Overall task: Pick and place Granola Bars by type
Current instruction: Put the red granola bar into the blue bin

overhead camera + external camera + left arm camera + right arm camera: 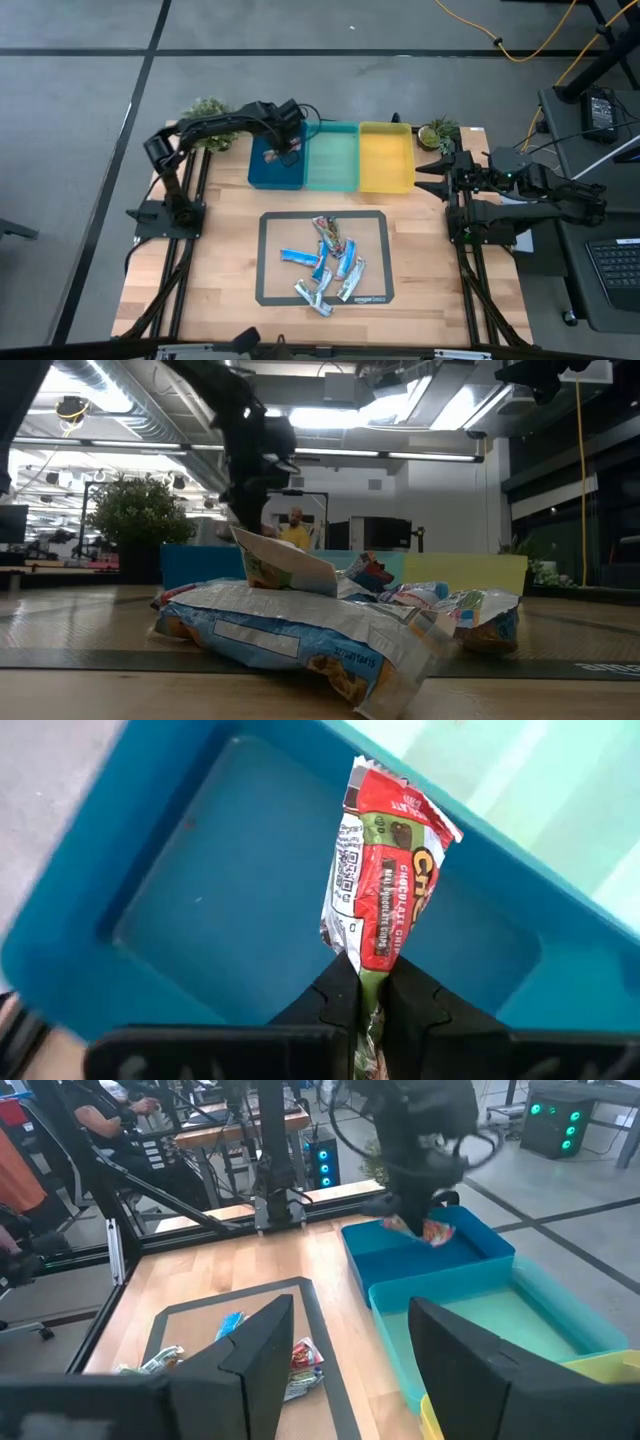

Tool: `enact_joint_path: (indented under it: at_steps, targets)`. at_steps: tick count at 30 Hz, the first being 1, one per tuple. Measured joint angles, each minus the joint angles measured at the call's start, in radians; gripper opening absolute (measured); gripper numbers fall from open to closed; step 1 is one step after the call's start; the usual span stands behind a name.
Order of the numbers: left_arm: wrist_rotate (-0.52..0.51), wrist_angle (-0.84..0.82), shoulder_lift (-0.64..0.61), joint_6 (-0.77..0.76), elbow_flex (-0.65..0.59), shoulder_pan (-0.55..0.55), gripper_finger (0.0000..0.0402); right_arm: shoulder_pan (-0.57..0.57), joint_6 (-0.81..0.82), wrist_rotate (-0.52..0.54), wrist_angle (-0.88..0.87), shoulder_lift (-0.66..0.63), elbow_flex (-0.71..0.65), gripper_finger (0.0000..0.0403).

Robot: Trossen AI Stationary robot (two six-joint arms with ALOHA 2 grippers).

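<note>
The granola bar [269, 156] is still high above the blue bin's bottom, so my left gripper needs to keep holding the bar until the bar is lower.
My left gripper [368, 992] hangs over the blue bin [272, 172], shut on a red-and-green wrapped granola bar [385, 870]; the right wrist view shows that bar [430, 1230] hanging over the bin too. Several other bars, blue-and-white, silver and multicoloured, lie in a heap [328, 266] flat on the dark mat [272, 262]. In the low view the heap [330, 625] fills the foreground. My right gripper [350, 1345] waits open at the table's right side [428, 176], beside the yellow bin [386, 158]. My left gripper pinches the red-and-green bar around its middle [368, 982] between its two fingers. The fingers come from above, pointing down into the blue bin. The bar is lifted clear and sticks out beyond the fingertips, over the bin's floor.
Three bins stand side by side at the table's far edge: blue, teal [332, 158] and yellow. Potted plants stand at the far corners [205, 110] [437, 131]. Bare wooden table lies around the mat. People sit in the room behind [100, 1120].
</note>
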Motion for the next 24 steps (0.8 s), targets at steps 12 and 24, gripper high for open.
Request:
enact_joint_path:
  at_steps: [12, 24]
  targets:
    - [0.033, 0.002, 0.123, 0.008, 0.0, 0.01, 0.002, 0.0, 0.03, -0.001, 0.0, 0.0, 0.0, 0.02]
    - [0.031, 0.004, 0.18, 0.009, 0.0, 0.046, 0.002, 0.0, 0.028, -0.002, -0.001, 0.0, 0.0, 0.02]
